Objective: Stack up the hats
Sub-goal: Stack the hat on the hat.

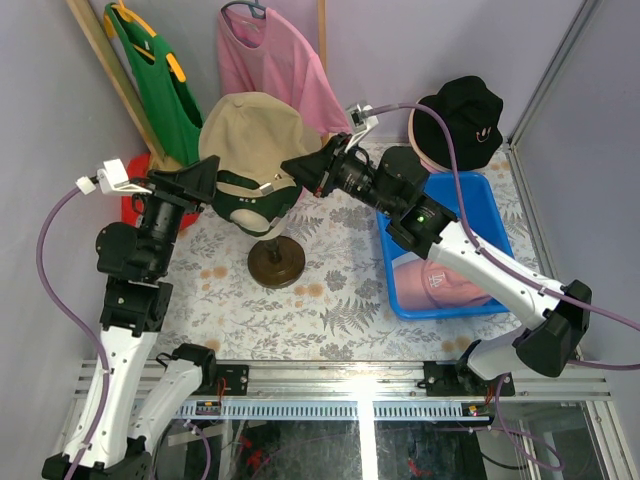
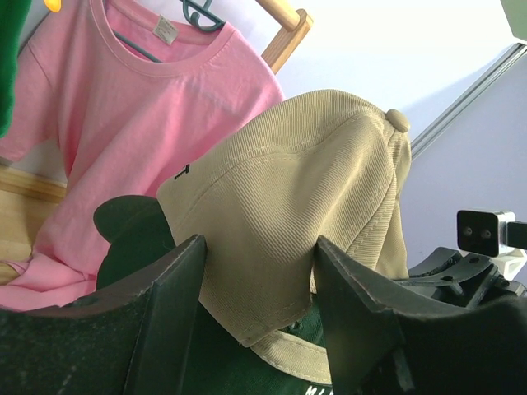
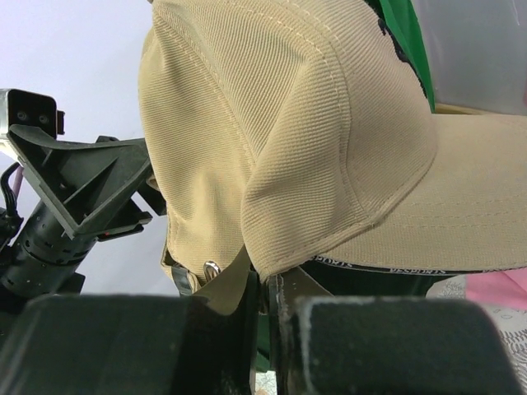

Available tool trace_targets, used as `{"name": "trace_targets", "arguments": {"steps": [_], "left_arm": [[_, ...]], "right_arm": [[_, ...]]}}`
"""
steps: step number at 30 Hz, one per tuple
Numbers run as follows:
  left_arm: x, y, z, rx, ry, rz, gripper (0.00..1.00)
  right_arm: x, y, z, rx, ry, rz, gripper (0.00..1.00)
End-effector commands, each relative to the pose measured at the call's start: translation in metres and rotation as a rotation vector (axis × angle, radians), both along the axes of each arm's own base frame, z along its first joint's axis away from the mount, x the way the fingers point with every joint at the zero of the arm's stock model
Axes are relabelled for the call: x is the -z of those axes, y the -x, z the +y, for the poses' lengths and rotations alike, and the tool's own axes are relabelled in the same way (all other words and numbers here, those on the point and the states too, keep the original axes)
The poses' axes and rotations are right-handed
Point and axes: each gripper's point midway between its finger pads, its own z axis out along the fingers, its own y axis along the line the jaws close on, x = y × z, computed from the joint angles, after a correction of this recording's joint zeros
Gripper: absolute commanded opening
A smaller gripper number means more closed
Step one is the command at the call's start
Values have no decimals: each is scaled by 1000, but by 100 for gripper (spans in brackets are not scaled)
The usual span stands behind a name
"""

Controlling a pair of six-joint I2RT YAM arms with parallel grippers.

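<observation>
The tan cap rests on the green cap (image 1: 238, 186) over the mannequin head, so it is time for my right gripper to release the tan cap now.
A tan baseball cap (image 1: 255, 125) sits tilted on a dark green cap (image 1: 238, 186), which is on the cream mannequin head (image 1: 250, 213). My right gripper (image 1: 305, 165) is shut on the tan cap's lower back edge (image 3: 272, 247); in its wrist view the jaws (image 3: 265, 280) pinch the fabric. My left gripper (image 1: 205, 180) is open, with its fingers on either side of the tan cap's (image 2: 313, 181) lower side (image 2: 259, 243), above the green cap (image 2: 206, 354). A black bucket hat (image 1: 462, 110) sits at the back right. A pink cap (image 1: 440, 285) lies in the blue bin (image 1: 480, 195).
The mannequin head stands on a round brown base (image 1: 277, 262) at mid-table. A green T-shirt (image 1: 160, 70) and a pink T-shirt (image 1: 280, 60) hang at the back. A red object (image 1: 135, 200) lies at the left behind my left arm.
</observation>
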Motion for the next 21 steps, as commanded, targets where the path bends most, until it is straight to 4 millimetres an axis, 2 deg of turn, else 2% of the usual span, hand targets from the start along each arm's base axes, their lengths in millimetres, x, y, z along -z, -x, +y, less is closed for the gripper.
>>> {"name": "trace_targets", "arguments": {"steps": [1,3,6,8,16,21], "left_arm": [[-14,-2,4,-21,16,-68,51],[-11,-4,2,-10,12,-64,44],[-6,-5,1,-6,7,-53,24],[-2,-3,2,-11,7,-45,15],[7,10,8,-35,-7,-9,11],[4,21,6,-11,1,-7,11]], "right_arm": [[-28,23,-4,-61,-52,-62,7],[-27,23,-3,-64,-42,-59,8],[-25,22,-2,-64,-27,-57,12],[-25,21,-3,-57,-23,-60,15],[-26,19,-9,-28,-4,-70,31],[-24,21,-13,-19,-3,-67,38]]}}
